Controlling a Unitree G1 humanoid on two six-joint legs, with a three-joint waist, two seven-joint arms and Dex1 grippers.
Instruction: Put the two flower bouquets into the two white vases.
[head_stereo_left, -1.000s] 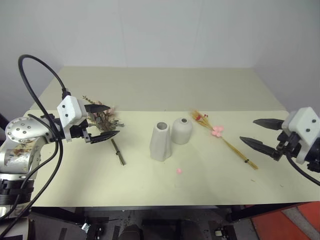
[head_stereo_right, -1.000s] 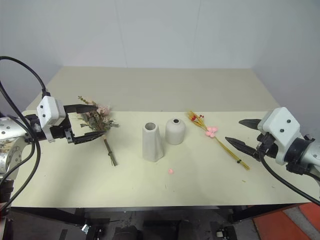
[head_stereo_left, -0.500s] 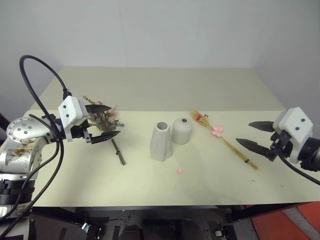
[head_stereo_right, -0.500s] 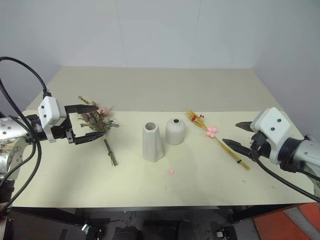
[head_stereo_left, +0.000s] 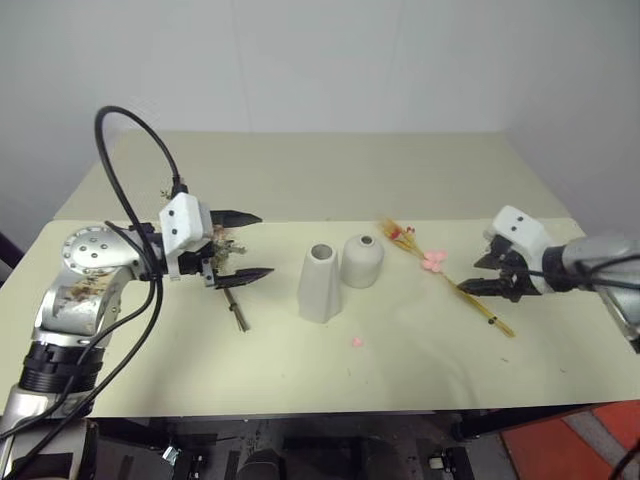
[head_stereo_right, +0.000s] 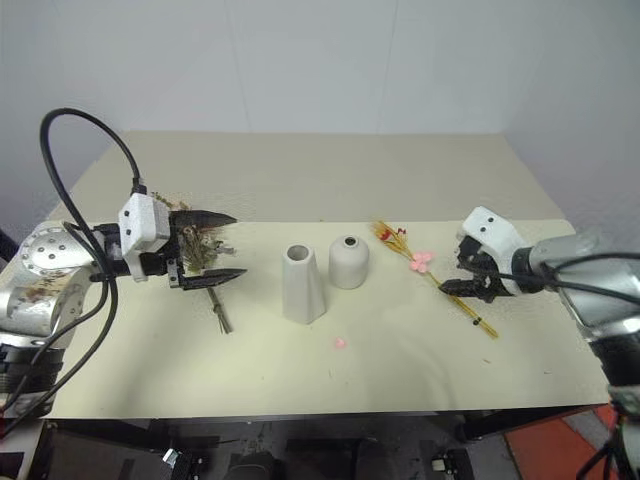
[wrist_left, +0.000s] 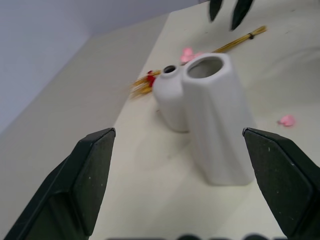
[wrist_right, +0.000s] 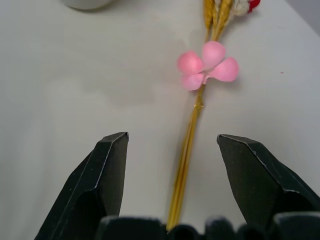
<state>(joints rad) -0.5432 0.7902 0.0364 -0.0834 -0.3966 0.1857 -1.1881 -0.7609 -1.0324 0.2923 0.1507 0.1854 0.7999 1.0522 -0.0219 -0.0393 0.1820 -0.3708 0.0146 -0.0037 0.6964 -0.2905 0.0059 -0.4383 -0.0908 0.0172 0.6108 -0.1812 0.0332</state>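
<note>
The robot's left gripper should take hold of the rose bouquet (head_stereo_right: 203, 252) by its bound stems next, as the bouquet's flower end is a loose spread of delicate petals.
The taller white vase (head_stereo_left: 320, 283) and the rounded white vase (head_stereo_left: 362, 260) stand side by side at the table's middle. The fuller rose bouquet (head_stereo_right: 203, 252) lies to their left, its stem (head_stereo_left: 236, 311) pointing toward the front edge. My left gripper (head_stereo_left: 246, 244) hovers open over it with its tips toward the vases, which also fill the left wrist view (wrist_left: 217, 120). The slim yellow bouquet (head_stereo_left: 470, 298) lies to the right with a pink blossom (wrist_right: 207, 65). My right gripper (head_stereo_left: 478, 275) is open, tilted down, a finger on each side of the stalks (wrist_right: 184, 155).
A tiny loose pink petal (head_stereo_left: 357, 342) lies in front of the vases. The cream table (head_stereo_left: 330, 180) stretches back to a white wall. A black cable (head_stereo_left: 130, 170) loops above my left arm.
My right gripper has come forward and down from the table's right edge to straddle the yellow stalks. My left gripper has shifted right over the rose bouquet. Both stay open.
</note>
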